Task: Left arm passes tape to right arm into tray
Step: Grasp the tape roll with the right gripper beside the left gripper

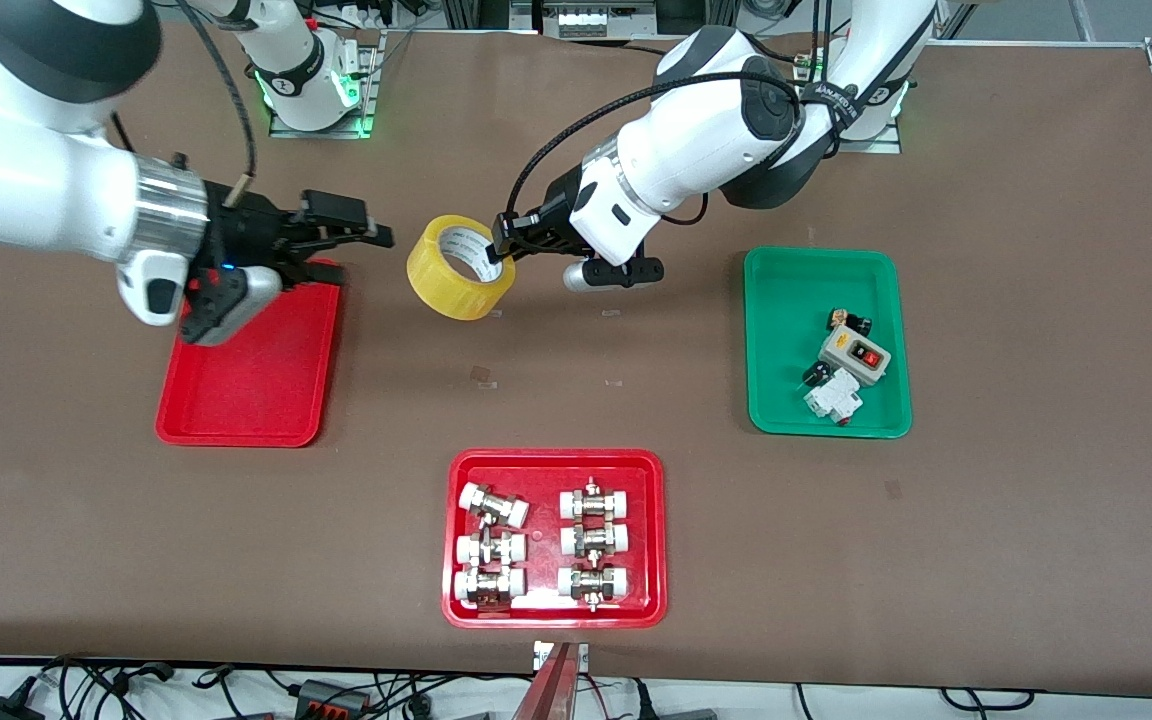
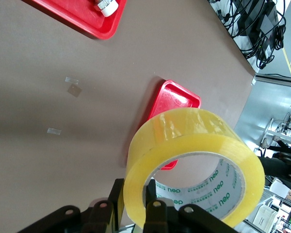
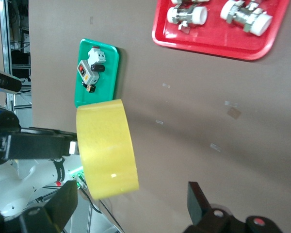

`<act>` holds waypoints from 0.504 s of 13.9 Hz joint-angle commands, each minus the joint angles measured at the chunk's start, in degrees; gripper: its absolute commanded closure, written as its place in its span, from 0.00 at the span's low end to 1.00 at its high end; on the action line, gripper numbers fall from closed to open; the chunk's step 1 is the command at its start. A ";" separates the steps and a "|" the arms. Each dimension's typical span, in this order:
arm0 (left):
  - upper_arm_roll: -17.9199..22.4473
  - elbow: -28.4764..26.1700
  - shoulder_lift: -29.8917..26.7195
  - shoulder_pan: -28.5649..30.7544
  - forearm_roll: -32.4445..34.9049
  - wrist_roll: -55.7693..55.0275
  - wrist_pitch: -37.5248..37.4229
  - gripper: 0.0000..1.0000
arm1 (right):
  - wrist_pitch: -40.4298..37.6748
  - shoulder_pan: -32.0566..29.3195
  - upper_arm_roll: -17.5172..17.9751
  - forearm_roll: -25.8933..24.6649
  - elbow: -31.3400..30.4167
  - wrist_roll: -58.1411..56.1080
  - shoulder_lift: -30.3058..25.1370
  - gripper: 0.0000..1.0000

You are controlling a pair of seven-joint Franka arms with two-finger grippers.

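The tape has to be taken over for the red tray (image 1: 256, 390), so I should next grab it with my right gripper by the flat sides of its yellow ring (image 1: 425, 266).
The yellow tape (image 1: 459, 267) hangs in the air over the table beside the plain red tray (image 1: 256, 390). My left gripper (image 1: 503, 245) is shut on the tape's wall, one finger (image 2: 169, 201) inside the white core and the other outside. In the left wrist view the tape (image 2: 194, 145) fills the foreground, with the tray (image 2: 177, 99) past it. My right gripper (image 1: 361, 252) hovers open over the tray's end nearest the robots, a short gap from the tape. In the right wrist view the tape (image 3: 106, 148) sits just ahead of the wide-open right gripper (image 3: 131, 201), not between its fingers.
A red tray (image 1: 456, 540) holding several white-capped metal fittings lies near the front camera. Toward the left arm's end of the table, a green tray (image 1: 776, 300) holds small electrical parts. Bits of clear tape are stuck to the brown table between the trays.
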 commanded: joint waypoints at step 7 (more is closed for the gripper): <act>-0.46 0.97 0.55 0.17 -0.87 -0.03 0.12 0.88 | 4.46 2.67 -0.27 5.27 1.67 -0.95 3.84 0.00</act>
